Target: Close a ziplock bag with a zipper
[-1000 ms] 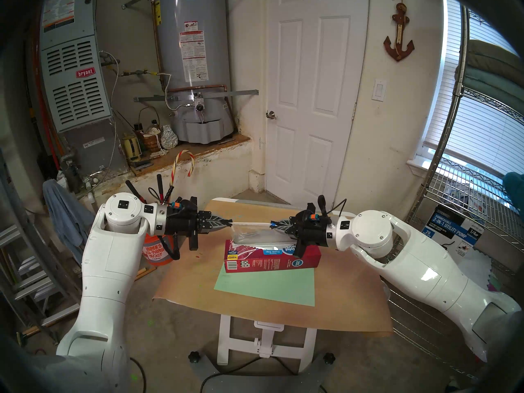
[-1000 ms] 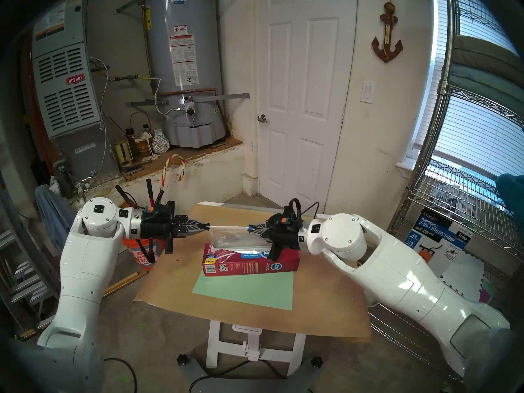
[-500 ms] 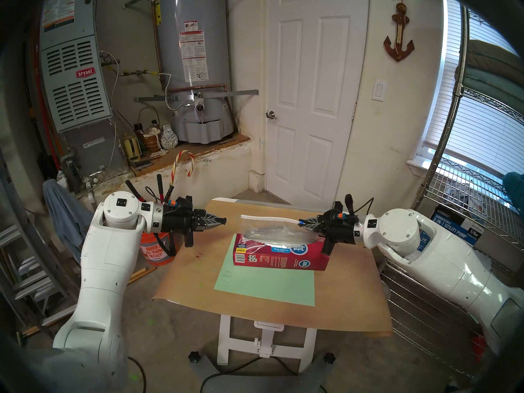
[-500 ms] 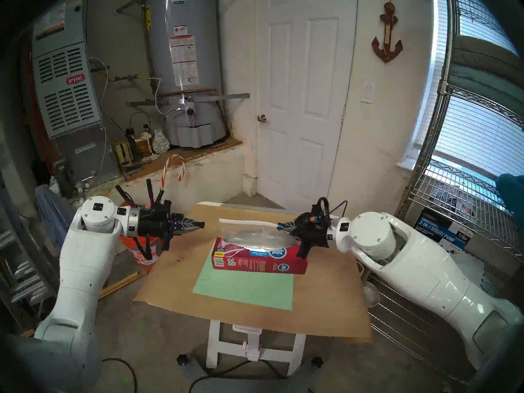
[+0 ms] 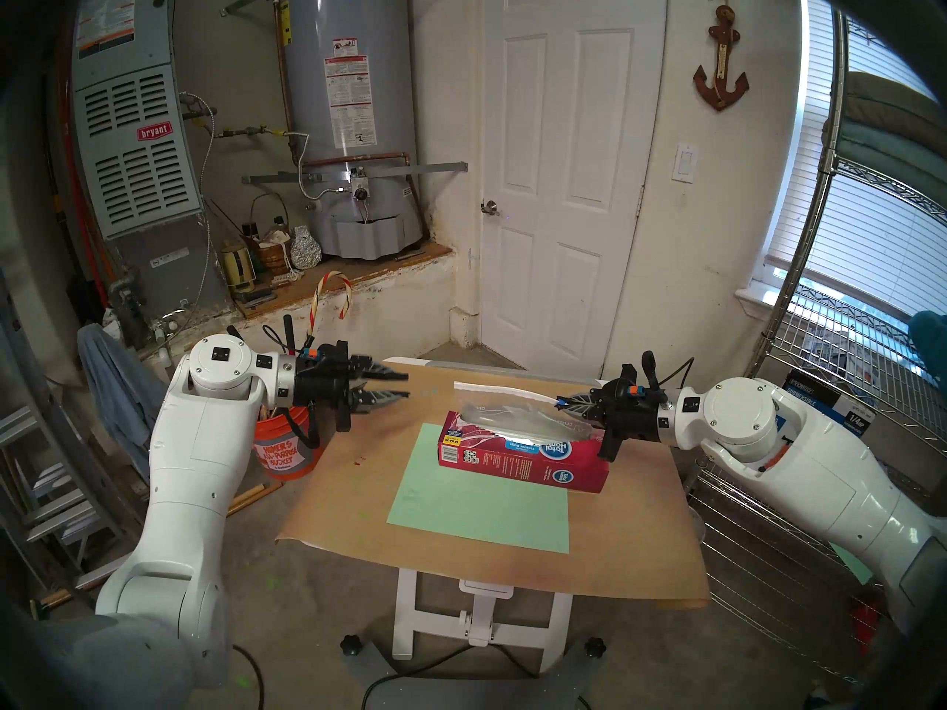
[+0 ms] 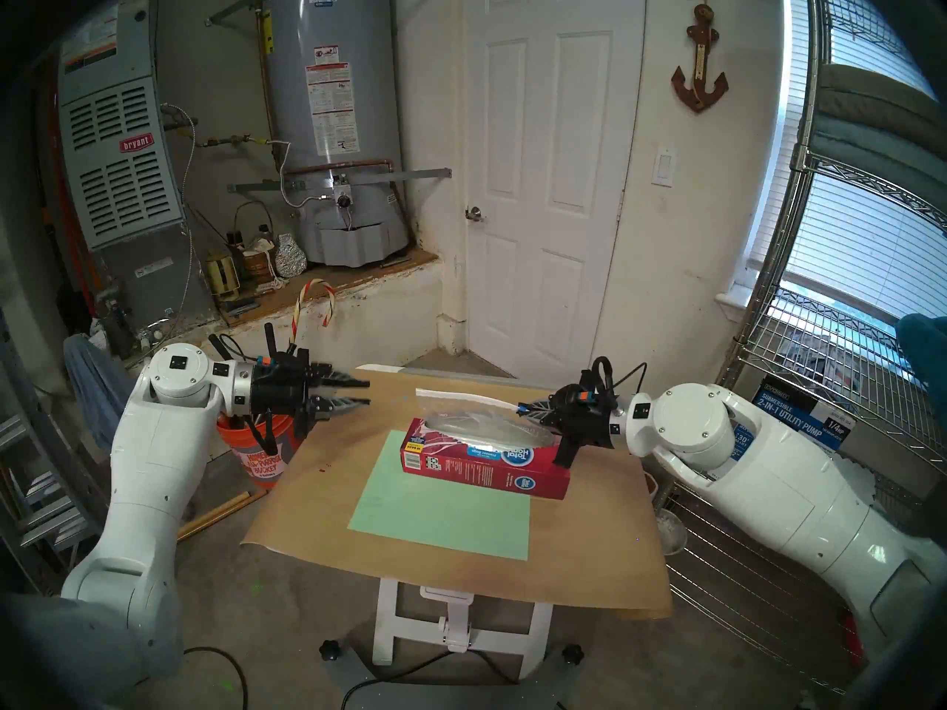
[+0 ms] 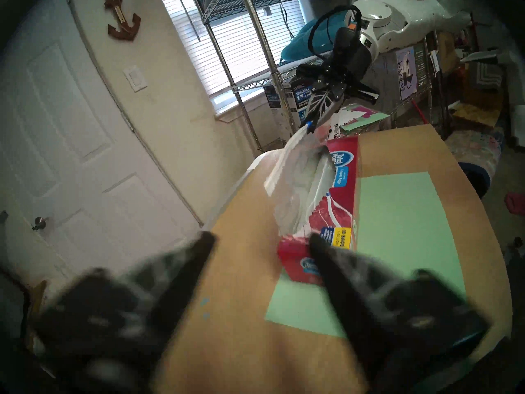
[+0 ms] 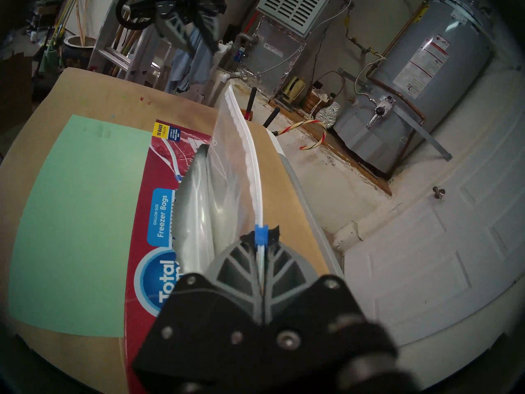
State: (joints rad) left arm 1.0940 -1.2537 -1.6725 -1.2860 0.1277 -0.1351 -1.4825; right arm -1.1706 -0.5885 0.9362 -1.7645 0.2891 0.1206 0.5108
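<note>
The edge's loose end sticks up above the bag's slack, crumpled film, and the left gripper should next pinch the bag by its white top edge's loose end.
The clear ziplock bag rises out of the torn top of a red box on the table. Its white top strip runs level, and the strip's left end hangs free. My right gripper is shut on the blue zipper at the strip's right end, and the strip passes between its fingers. My left gripper is open and holds nothing. It hovers over the table's far left corner, well left of the bag.
A green sheet lies on the brown-papered table in front of the box. An orange bucket with tools stands off the left edge. A wire shelf with a boxed pump stands close on the right.
The strip's left end slipped out of my left gripper's shut fingers as it drew back slightly to the left, and only then did the gripper open. My right gripper moved right with the zipper, and the bag and box shifted right with it.
</note>
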